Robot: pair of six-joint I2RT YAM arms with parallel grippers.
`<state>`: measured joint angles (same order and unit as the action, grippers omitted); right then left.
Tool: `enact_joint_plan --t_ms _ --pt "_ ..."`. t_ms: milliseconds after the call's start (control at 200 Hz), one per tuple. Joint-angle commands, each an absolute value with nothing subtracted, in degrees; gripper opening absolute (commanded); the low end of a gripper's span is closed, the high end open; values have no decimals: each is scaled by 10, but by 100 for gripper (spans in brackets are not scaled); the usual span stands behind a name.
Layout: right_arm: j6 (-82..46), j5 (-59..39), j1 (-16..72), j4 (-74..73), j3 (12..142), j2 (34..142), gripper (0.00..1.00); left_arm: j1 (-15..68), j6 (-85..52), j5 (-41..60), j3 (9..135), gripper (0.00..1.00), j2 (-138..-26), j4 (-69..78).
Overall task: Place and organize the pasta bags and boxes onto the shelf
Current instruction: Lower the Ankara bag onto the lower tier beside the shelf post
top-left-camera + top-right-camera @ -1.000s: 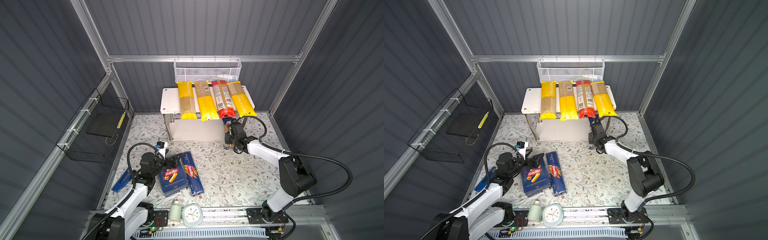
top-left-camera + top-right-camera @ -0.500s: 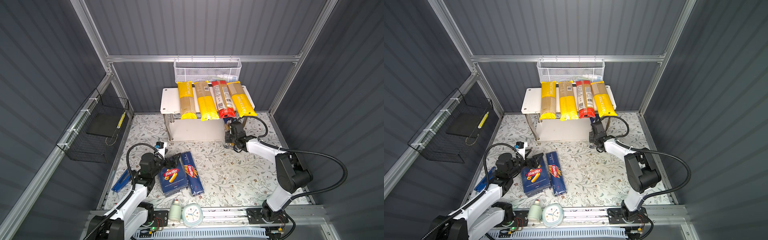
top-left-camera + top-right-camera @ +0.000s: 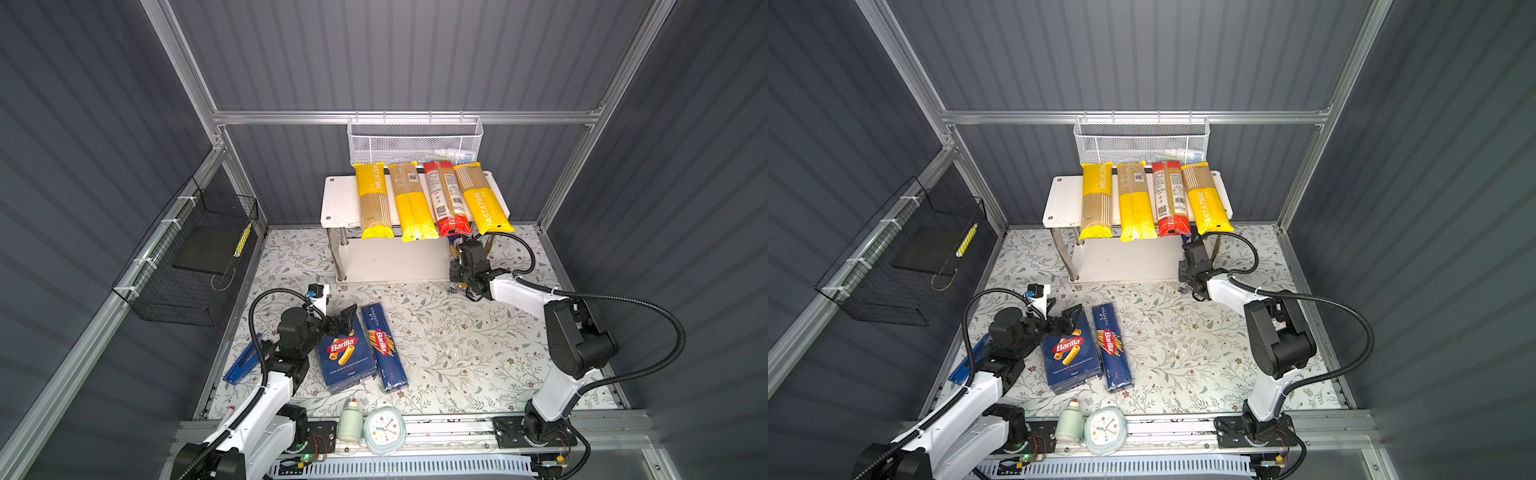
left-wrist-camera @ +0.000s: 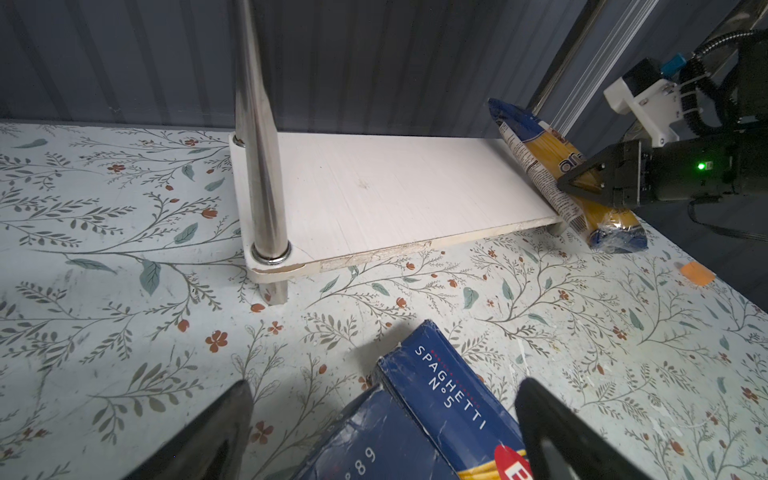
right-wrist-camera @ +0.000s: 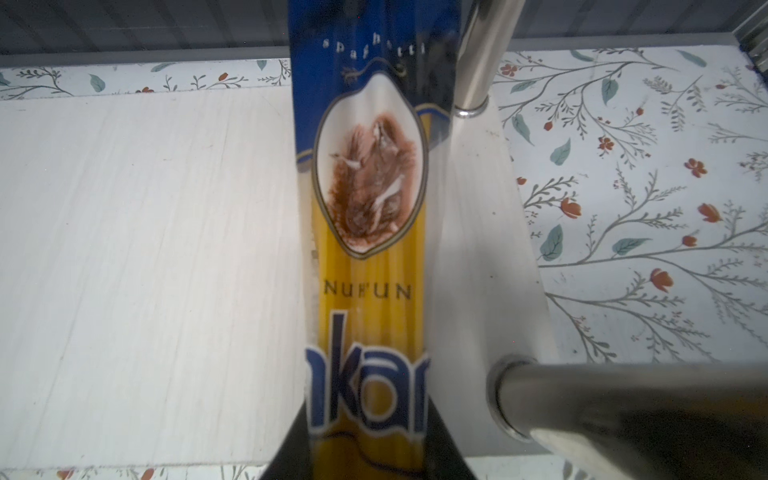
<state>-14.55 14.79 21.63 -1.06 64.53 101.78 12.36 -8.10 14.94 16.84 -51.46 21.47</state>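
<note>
The bag's far end tilts just above the lower board [image 4: 395,195] beside the chrome legs, so it is time to open my right gripper. The bag would end on that board.
The white shelf [image 3: 338,203] [image 3: 1061,199] carries three yellow bags [image 3: 374,199] [image 3: 411,208] [image 3: 482,199] and a red bag [image 3: 446,199] side by side on its top board. My right gripper [image 3: 462,255] [image 3: 1192,253] [image 4: 582,185] [image 5: 368,436] is shut on the blue-and-clear bag [image 4: 536,158] [image 5: 370,208]. That bag is held lengthwise, tilted just above the right end of the lower board [image 4: 395,195], its near end overhanging. My left gripper [image 3: 343,324] [image 3: 1067,318] [image 4: 384,399] is open over the far ends of the wide pasta box [image 3: 345,361] [image 4: 374,440] and the narrow one [image 3: 384,349] [image 4: 449,403], which lie flat on the floor.
A white mesh basket [image 3: 415,143] hangs behind the shelf, a black wire basket [image 3: 191,257] on the left wall. Chrome legs [image 4: 259,145] [image 5: 623,407] stand close to the blue bag. A blue object [image 3: 243,363] lies at the left edge. A bottle [image 3: 350,422] and clock [image 3: 384,430] sit in front.
The right arm's elbow has crept toward the shelf while its gripper stays at the lower board with the blue bag. The left arm has shifted slightly; both boxes have not moved.
</note>
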Motion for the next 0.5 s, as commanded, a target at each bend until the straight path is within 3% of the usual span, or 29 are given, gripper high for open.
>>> enact_joint_plan --t_ms 0,255,495 --pt "-156 162 205 -74 676 1014 26 127 -69 144 170 99 -514 207" --pt "-165 162 203 -65 658 997 55 127 -71 143 170 99 -514 207" --pt "-192 137 211 -45 603 952 59 127 -72 143 170 99 -516 207"
